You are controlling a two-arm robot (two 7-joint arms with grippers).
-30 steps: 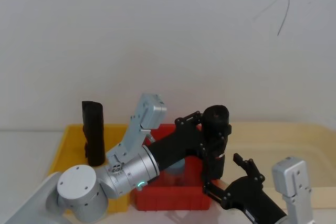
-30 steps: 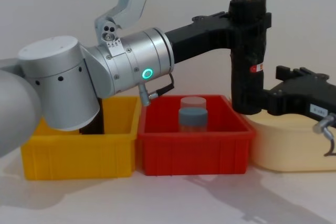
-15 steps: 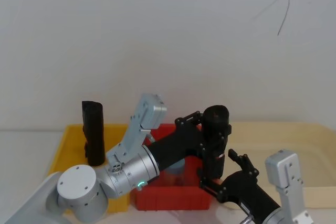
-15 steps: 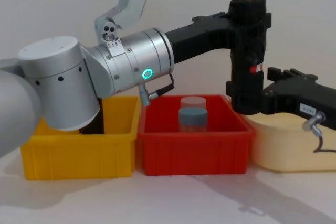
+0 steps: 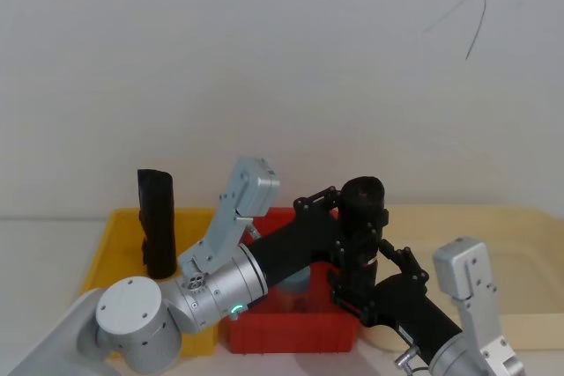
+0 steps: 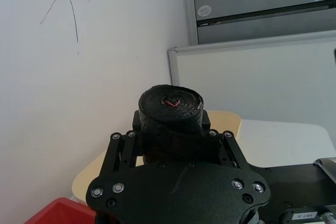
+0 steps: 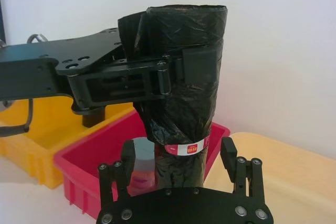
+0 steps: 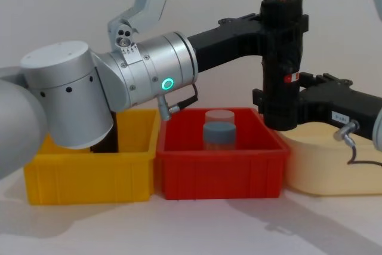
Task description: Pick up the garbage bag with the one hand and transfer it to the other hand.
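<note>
My right gripper grabs the garbage bag by its lower end next, to take it over from my left gripper.
The garbage bag, a tall black roll with a red-and-white label, hangs upright above the right end of the red bin. My left gripper, on the silver arm with the green ring light, is shut on the bag's upper part; from the left wrist view the roll's top shows between the jaws. My right gripper reaches in from the right at the bag's lower part. In the right wrist view its fingers stand open on either side of the bag, just below the label, with gaps to the plastic.
A yellow bin at the left holds a slimmer black roll. The red bin in the middle holds a clear jar with a grey lid. A cream tray lies at the right under my right arm.
My right gripper has moved left, from beside the bag to having its open fingers around the bag's lower part. The left arm and the bag have stayed put.
</note>
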